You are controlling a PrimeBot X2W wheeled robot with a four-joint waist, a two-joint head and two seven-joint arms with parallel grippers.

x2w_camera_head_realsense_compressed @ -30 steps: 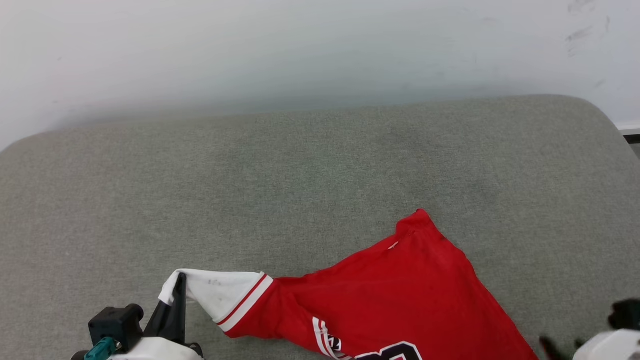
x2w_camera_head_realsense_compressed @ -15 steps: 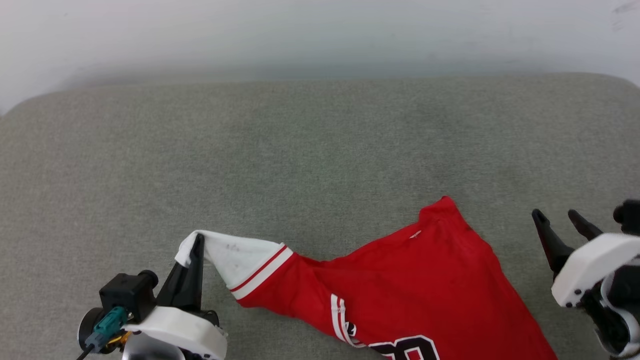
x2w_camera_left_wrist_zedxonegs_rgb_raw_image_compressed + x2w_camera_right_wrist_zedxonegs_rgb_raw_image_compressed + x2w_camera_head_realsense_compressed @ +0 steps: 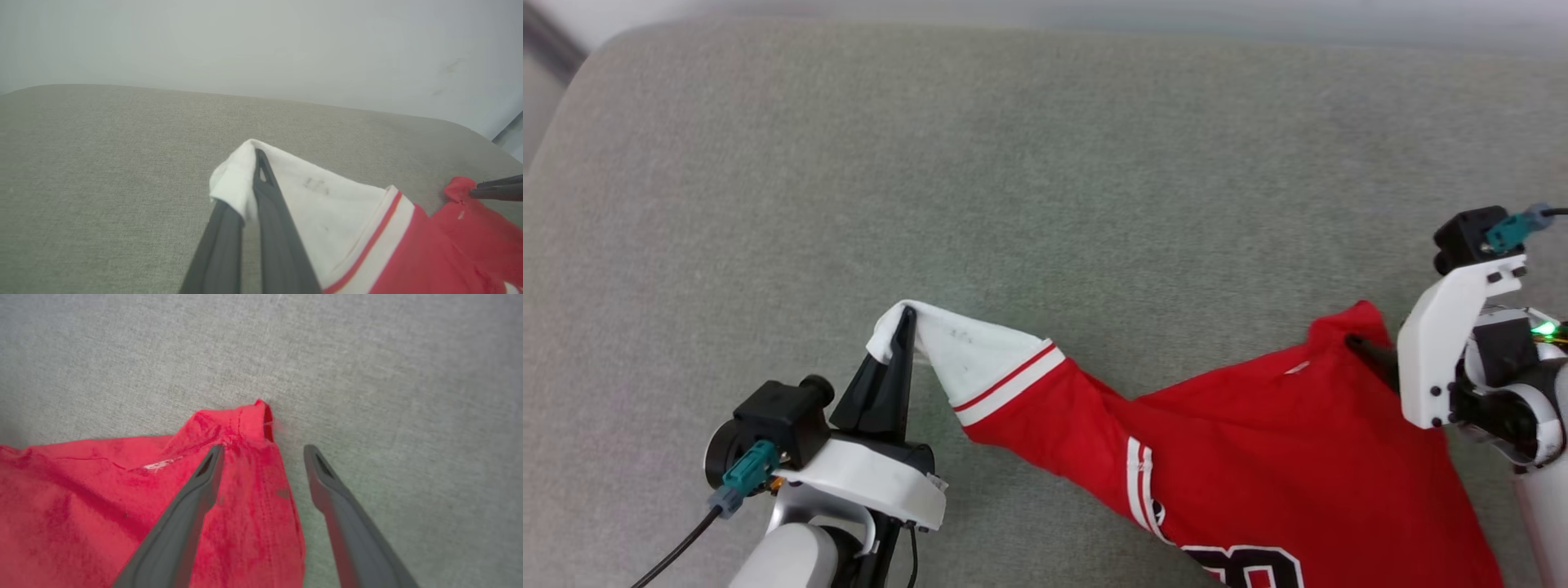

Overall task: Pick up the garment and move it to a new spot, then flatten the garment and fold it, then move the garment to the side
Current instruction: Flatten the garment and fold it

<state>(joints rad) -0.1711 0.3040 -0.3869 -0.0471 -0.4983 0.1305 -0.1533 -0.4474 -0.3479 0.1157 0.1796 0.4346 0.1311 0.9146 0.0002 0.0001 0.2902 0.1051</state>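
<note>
Next, my right gripper takes hold of the red T-shirt by its hem corner [image 3: 1356,322] to flatten it out from its white sleeve [image 3: 978,348].
The garment [image 3: 1258,457] is a red T-shirt with a white sleeve and striped trim, spread over the lower middle and right of a grey cushion. My left gripper [image 3: 905,320] is shut on the tip of the white sleeve [image 3: 286,204] and lifts it off the surface; in the left wrist view the sleeve cloth wraps over my left gripper [image 3: 258,157]. My right gripper [image 3: 263,448] stands open over the red corner [image 3: 245,424] of the garment, one finger above the cloth, the other above bare cushion. In the head view one dark fingertip [image 3: 1360,347] of the right gripper lies at that corner.
The grey cushion [image 3: 1045,188] stretches wide behind and to the left of the garment. Its rounded far edge meets a pale wall [image 3: 261,41]. The cushion's left corner [image 3: 572,73] drops away at the upper left.
The head camera has tilted down. My right gripper has come up from the lower right to the garment's red corner, still open. The left gripper keeps hold of the white sleeve.
</note>
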